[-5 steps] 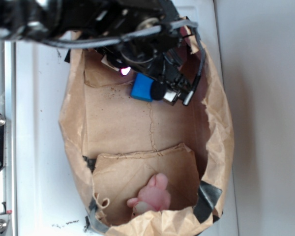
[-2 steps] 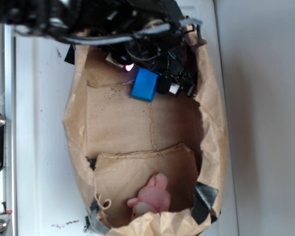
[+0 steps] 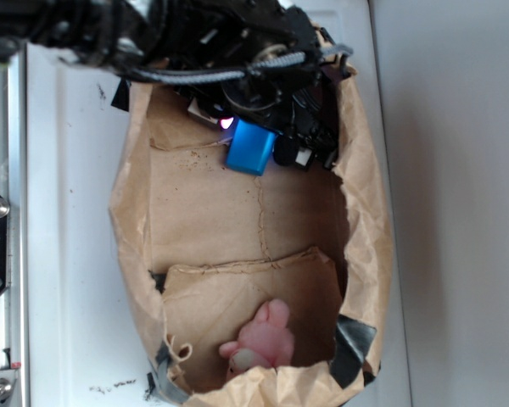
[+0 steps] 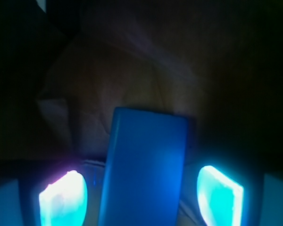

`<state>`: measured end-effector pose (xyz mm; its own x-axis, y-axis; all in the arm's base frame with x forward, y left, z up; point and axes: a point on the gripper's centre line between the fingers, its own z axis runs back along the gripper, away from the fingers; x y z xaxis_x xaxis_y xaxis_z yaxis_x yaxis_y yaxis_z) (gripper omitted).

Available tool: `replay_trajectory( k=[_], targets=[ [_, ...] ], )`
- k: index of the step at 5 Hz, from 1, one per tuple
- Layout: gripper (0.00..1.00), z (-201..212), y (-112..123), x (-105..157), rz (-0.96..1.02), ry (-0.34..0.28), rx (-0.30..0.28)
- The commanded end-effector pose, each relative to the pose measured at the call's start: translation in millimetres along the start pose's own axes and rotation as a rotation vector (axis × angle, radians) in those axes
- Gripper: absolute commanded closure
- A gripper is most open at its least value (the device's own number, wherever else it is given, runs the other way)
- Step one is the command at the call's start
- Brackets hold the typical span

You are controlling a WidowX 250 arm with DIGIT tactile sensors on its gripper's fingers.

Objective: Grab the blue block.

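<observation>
My gripper grabs the block's two long sides next, to lift the blue block [image 3: 249,147] out of the paper bag [image 3: 204,212].
The blue block [image 3: 249,147] lies at the far end of a brown paper bag [image 3: 204,212], partly under my black gripper [image 3: 267,136]. In the wrist view the blue block [image 4: 144,165] stands lengthwise between my two glowing pads, and the gripper [image 4: 141,200] is open around it. A dark gap shows between the block and the left pad [image 4: 63,197], and another between it and the right pad [image 4: 219,195]. The block's near end is cut off by the frame's bottom edge.
A pink plush toy [image 3: 263,339] lies at the bag's near end. The crumpled bag walls [image 3: 369,220] rise close on the gripper's right. The bag rests on a white surface [image 3: 68,237], with a metal rail [image 3: 0,212] at the left.
My gripper has moved mostly down, and was already over the blue block. The bag's right wall has sprung inward. The block has barely moved.
</observation>
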<state>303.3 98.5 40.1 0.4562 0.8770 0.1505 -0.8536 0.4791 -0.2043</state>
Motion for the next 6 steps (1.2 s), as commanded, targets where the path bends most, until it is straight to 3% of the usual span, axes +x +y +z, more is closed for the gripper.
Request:
replay_trajectory(
  k=[1, 2, 4, 6],
  targets=[
    [0.0, -5.1, -4.0, 6.1, -0.018, -0.048, 0.008],
    [1.0, 5.6, -1.0, -2.4, -0.031, -0.048, -0.018],
    [1.0, 34.8, 0.9, 18.8, -0.151, -0.04, -0.06],
    [1.0, 82.6, -8.7, 5.6, -0.394, -0.062, -0.059]
  ],
)
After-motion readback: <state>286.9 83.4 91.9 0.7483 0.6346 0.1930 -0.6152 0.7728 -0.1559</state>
